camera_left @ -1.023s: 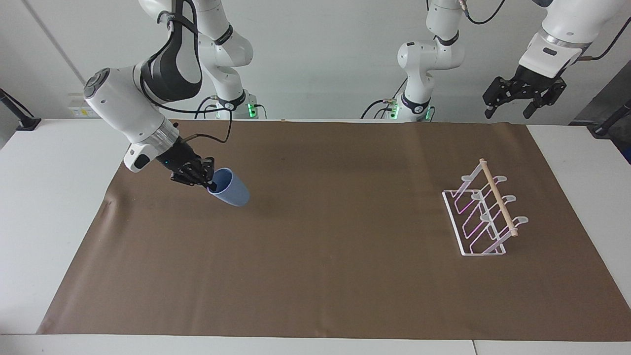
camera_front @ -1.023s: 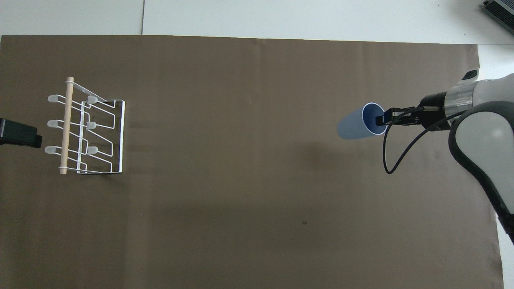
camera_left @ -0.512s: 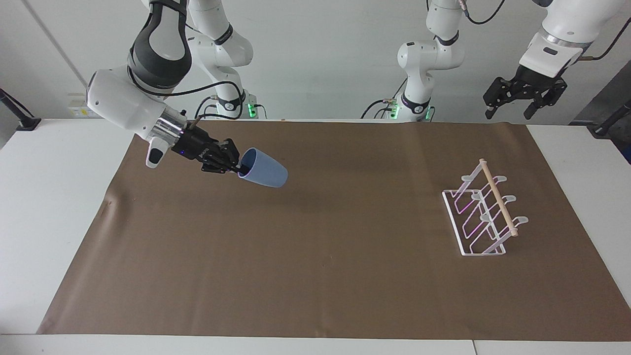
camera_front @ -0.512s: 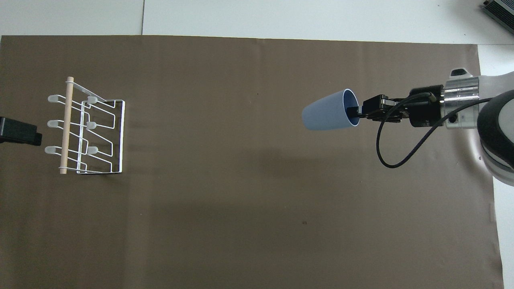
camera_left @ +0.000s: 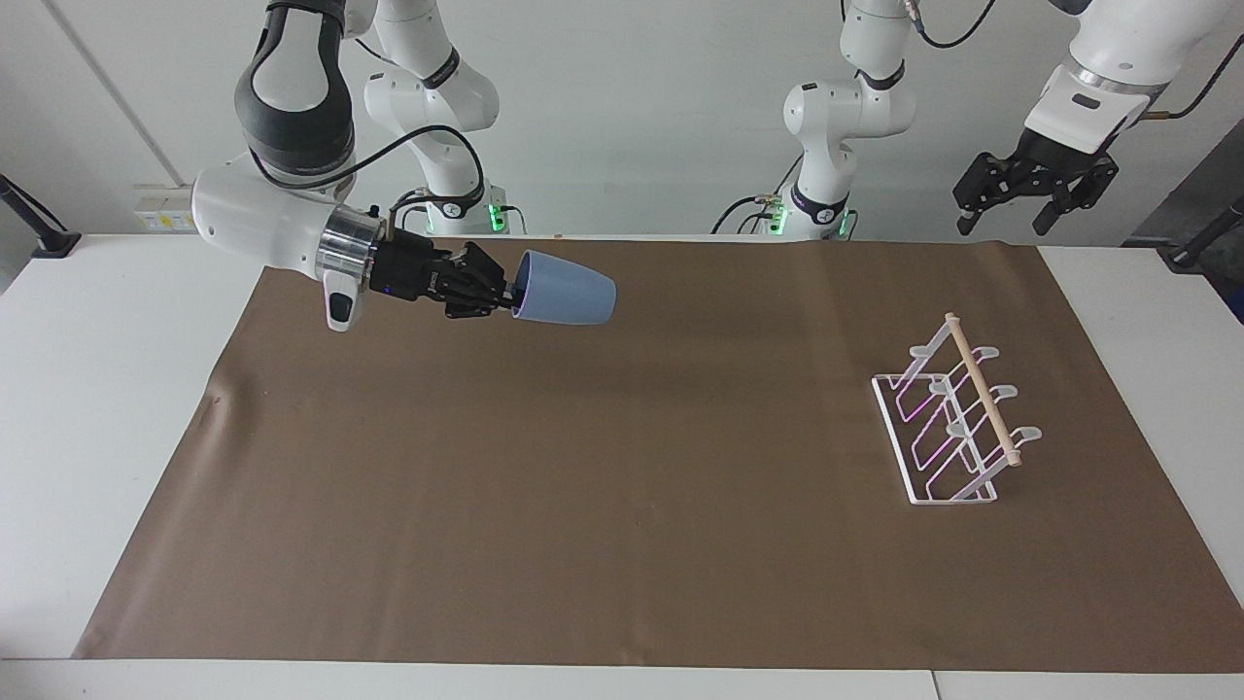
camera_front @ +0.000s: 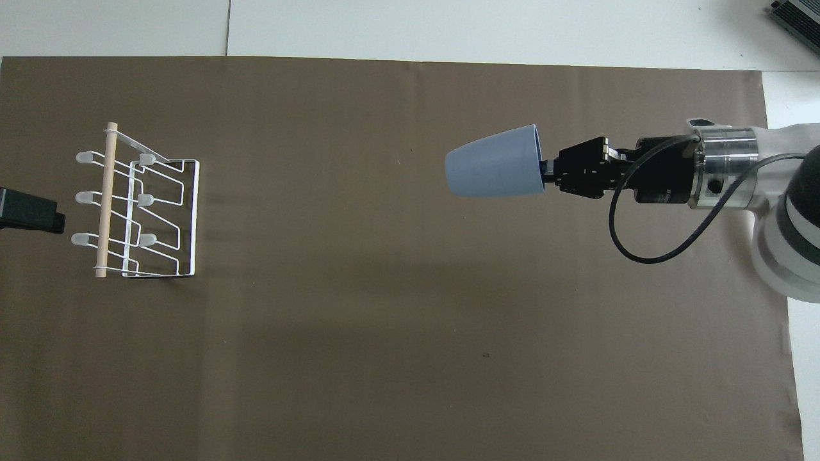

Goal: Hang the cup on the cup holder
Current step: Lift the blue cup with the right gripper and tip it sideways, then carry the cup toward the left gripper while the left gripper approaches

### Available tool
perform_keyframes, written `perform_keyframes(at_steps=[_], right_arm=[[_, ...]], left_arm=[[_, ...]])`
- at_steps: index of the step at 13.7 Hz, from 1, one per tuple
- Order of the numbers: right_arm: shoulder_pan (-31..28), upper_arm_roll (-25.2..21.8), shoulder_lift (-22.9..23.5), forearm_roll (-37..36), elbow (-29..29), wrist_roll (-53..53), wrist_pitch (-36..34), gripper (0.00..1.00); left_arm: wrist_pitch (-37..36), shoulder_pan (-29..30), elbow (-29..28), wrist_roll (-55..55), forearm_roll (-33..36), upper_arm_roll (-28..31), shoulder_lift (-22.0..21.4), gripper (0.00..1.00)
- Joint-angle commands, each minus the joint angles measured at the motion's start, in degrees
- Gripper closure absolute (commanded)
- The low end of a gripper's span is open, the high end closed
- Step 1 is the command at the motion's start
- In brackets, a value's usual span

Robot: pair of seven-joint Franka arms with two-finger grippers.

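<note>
My left gripper grabs the cup by its narrow base end point(camera_front: 458, 170) next. Then it hangs the cup on the cup holder point(camera_front: 138, 205).
The light-blue cup point(camera_left: 567, 289) point(camera_front: 493, 162) hangs in the air on its side, base pointing toward the left arm's end of the table. My right gripper point(camera_left: 513, 292) point(camera_front: 546, 174) is shut on its rim, one finger inside the mouth. It is over the brown mat at the right arm's end. The white wire cup holder point(camera_left: 954, 418) point(camera_front: 138, 205) with its wooden top rod stands on the mat at the left arm's end, its prongs bare. My left gripper point(camera_left: 1011, 212) waits high above the table's edge by that end, jaws open and empty.
A brown mat point(camera_left: 622, 544) covers most of the white table point(camera_left: 97, 389). A dark device corner point(camera_front: 797, 16) sits off the mat at the table's edge farthest from the robots. A black cable point(camera_front: 631, 237) loops above the right wrist.
My right arm has lifted the cup off the mat, tipped it level and carried it toward the middle of the table. The left arm and the cup holder have not moved.
</note>
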Motion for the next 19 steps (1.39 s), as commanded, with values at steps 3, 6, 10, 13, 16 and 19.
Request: perform_keyframes(at_steps=[3,6,10,13,16,19], right_arm=[[2.6,0.3,-0.9,9.9,-3.0,-0.3,1.7,1.0],[7.4,0.3,-1.1,13.8,-3.7,-0.3,7.5,1.0],[11.6,0.3,-1.1,14.6,-3.7,-0.3,11.4,1.0],[13.5,0.3,-1.0,15.6,-3.7,-0.3,12.6,1.0],[14.4,0.3,-1.1,18.2,-3.7,-0.4,13.3,1.0],[14.5,0.3,-1.3,18.5,-3.9,-0.3,12.9,1.0]], left_arm=[[-0.4,-0.4,-2.5,-13.8,-7.8,-0.7,-2.1,0.0],[1.2,-1.0,-2.0,-29.4,-14.5,-1.9,-1.3,0.0],[6.9,-1.0,-2.3,-54.8,-22.9,-6.5,-0.6,0.0],[11.5,-2.2,-3.1,-70.8,-25.6,-8.6,-0.6,0.0],[17.1,-5.8,-4.5,-89.0,-26.9,-8.7,-0.6,0.0],[20.3,-6.4,-5.4,-100.5,-31.7,-8.6,-0.6,0.0]])
